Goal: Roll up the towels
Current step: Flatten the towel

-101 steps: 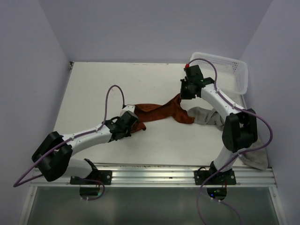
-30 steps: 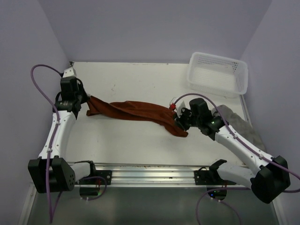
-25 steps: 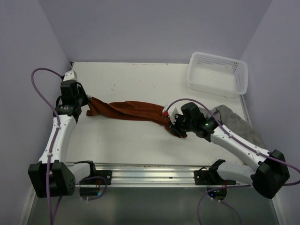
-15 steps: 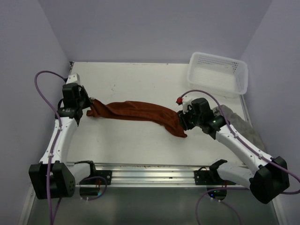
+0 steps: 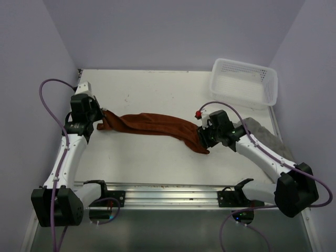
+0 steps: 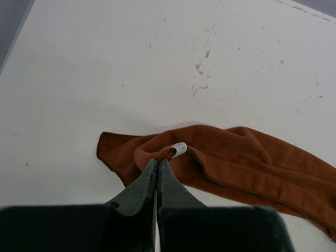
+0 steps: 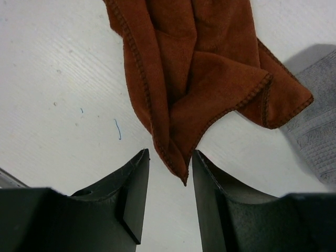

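Note:
The robot's right gripper will next pinch the rust-brown towel's pointed corner [image 5: 206, 151] [image 7: 180, 171], opposite the tagged corner, so that the towel can be spread flat and folded for rolling.
The rust-brown towel [image 5: 157, 125] lies stretched in a rumpled band across the table. My left gripper [image 5: 97, 119] is shut on its left corner, beside the white tag [image 6: 179, 149]; the closed fingertips [image 6: 158, 160] pinch the cloth. The towel's right end [image 7: 199, 79] lies bunched on the table. Its pointed corner lies on the table below the parted jaws of my right gripper [image 7: 169, 153], which is open and does not clamp it. The grey towel [image 5: 262, 134] lies crumpled at the right, partly under the right arm, and its edge [image 7: 315, 142] shows in the right wrist view.
A white mesh basket [image 5: 244, 83] stands at the back right corner. Purple walls close in the table on three sides. The metal rail [image 5: 168, 191] with both arm bases runs along the near edge.
My right gripper has opened and let go of the rust-brown towel's right end, which now rests on the table. The left gripper has moved well up and to the left, still holding its corner.

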Available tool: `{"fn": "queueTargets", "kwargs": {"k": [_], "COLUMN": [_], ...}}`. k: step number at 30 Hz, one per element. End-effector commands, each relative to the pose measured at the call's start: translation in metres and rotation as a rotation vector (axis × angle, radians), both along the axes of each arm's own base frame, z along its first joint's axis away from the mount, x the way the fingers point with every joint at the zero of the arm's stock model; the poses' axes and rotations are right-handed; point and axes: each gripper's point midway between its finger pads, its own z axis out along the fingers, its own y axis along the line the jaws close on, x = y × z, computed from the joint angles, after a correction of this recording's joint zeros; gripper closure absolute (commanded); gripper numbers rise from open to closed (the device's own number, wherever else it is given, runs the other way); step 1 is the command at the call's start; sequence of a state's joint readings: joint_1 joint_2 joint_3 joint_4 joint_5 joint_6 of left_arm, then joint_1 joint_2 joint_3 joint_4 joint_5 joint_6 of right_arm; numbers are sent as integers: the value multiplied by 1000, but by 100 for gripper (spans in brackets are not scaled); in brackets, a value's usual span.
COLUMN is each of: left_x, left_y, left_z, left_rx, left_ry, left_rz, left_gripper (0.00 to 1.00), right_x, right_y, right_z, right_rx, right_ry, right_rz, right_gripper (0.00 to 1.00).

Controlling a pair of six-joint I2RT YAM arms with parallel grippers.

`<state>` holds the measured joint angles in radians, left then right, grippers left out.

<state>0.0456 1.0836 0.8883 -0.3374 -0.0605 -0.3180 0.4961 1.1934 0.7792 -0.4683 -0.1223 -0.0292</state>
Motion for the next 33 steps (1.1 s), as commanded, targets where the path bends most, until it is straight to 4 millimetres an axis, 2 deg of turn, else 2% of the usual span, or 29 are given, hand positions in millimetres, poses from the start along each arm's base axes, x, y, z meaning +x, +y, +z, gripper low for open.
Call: {"fn": "queueTargets", "kwargs": {"k": [1,7,12,19,25,26,30,33], "left_x": [5,4,4,3,4,4,4,4], "left_y": [4,4,3,2,0,1,1,2], "left_z": [16,18,18,18,18,19,18,18], "left_rx": [33,34,33,35,34,35,36,39], "left_ry": [-63,-68,-70,-71,-71,-74,-71,-71], "left_rz": [3,6,0,-4,-12,-9,-8,-3], "left_gripper": [100,100,100,100,100,100,100,100], "right_x": [-6,-14,-12,-14,-8,-8,-6,-4], "right_y": [-4,-4,-6,-4,-12,-13,-15,-14], "right_z": [-5,-17,-20,-34,-41,-42,-40,-31], "right_rx": [-32,-59,-74,-100,-161,-167,-175,-163], "right_ry": [57,124,120,183,188,189,175,148], "right_rz": [19,44,37,78,52,51,44,42], "right_gripper": [58,57,57,57,60,61,87,100]}}
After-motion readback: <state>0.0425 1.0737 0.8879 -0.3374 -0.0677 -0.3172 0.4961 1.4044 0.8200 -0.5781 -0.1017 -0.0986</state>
